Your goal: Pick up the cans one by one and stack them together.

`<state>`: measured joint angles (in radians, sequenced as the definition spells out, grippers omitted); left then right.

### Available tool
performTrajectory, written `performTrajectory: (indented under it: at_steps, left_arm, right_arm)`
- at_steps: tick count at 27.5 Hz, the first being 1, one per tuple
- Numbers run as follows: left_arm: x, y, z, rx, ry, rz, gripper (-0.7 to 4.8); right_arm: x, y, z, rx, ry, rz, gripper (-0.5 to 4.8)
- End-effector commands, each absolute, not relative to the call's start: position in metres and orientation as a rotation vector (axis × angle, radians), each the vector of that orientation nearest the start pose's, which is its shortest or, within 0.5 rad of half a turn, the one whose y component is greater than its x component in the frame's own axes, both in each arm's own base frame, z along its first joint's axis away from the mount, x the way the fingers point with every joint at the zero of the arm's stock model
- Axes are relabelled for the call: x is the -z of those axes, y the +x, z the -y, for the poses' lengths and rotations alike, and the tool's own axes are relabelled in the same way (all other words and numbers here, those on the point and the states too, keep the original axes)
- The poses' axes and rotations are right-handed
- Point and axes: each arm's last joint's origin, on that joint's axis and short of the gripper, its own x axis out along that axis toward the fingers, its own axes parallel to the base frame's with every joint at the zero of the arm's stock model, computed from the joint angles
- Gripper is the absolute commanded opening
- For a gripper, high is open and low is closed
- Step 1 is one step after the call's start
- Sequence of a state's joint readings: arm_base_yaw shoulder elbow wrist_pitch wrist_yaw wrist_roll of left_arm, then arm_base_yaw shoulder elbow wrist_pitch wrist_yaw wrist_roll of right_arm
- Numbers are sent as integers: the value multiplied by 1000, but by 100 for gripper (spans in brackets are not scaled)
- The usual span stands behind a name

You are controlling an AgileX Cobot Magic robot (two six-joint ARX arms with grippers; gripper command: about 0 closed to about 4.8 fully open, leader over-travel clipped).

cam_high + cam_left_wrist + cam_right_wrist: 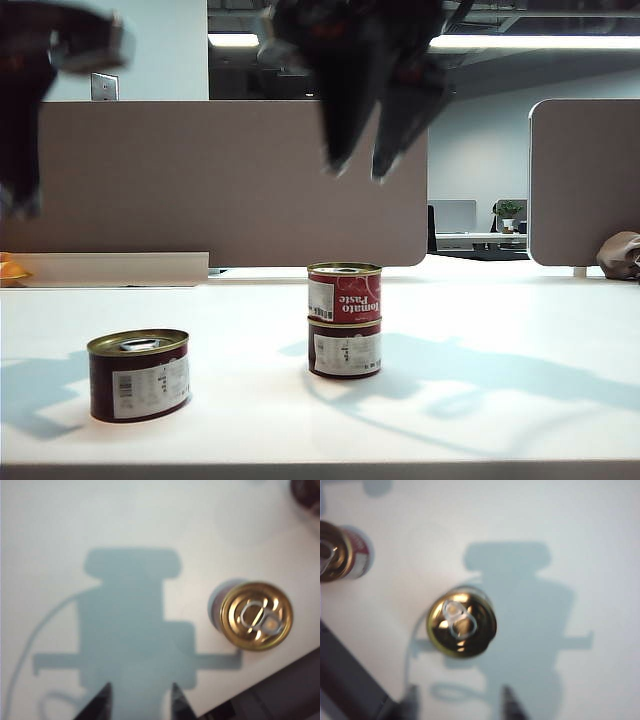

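Observation:
My left gripper should grab the lone maroon can by its side point(140, 386) to stack it on the Tomato Paste can point(344, 292).
Two cans stand stacked mid-table: a red Tomato Paste can point(344, 292), its lettering upside down, sits on a dark maroon can point(345, 351). A third dark maroon can point(138, 375) with a gold lid stands alone near the front left. My right gripper point(360, 170) hangs high above the stack, blurred, open and empty. In the right wrist view the stack's gold lid point(462, 625) lies beyond the open gripper point(460, 700), and the lone can point(340, 552) shows at the frame's edge. My left gripper point(140, 697) is open over bare table, with the lone can point(256, 615) off to one side.
Grey partition panels point(220, 180) stand behind the white table point(500, 400). An orange object point(10, 270) lies at the far left edge and a brown bundle point(620, 255) at the far right. The left arm point(25, 110) is a dark blur at the upper left.

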<state>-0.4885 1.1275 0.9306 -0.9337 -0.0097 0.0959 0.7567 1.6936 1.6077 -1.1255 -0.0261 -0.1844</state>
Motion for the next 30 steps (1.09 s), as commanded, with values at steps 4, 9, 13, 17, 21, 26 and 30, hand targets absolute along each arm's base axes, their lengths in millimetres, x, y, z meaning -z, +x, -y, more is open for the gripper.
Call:
performTrajectory:
  at_steps: [4, 9, 13, 17, 21, 26, 30]
  left_arm:
    - [-245, 189, 106, 616, 213, -1131, 261]
    - [-244, 194, 112, 650, 149, -1104, 295]
    - [-226, 194, 137, 676, 245, -1167, 337]
    - [-217, 187, 159, 640, 371, -1141, 342]
    - [-203, 192, 167, 623, 386, -1184, 355]
    - [-196, 196, 171, 614, 389, -1191, 403]
    - [-188, 197, 172, 606, 405, -1232, 382]
  right_arm:
    - [-374, 201, -195, -877, -495, -959, 21]
    - [-401, 176, -171, -873, -446, -873, 21]
    - [-410, 162, -158, -873, -443, -863, 22]
    - [-412, 156, -152, -872, -447, -877, 22]
    - [-411, 152, -148, -870, -455, -909, 22]
    - [-413, 147, -144, -867, -455, -915, 22]
    - [-415, 146, -142, -868, -453, -907, 22]
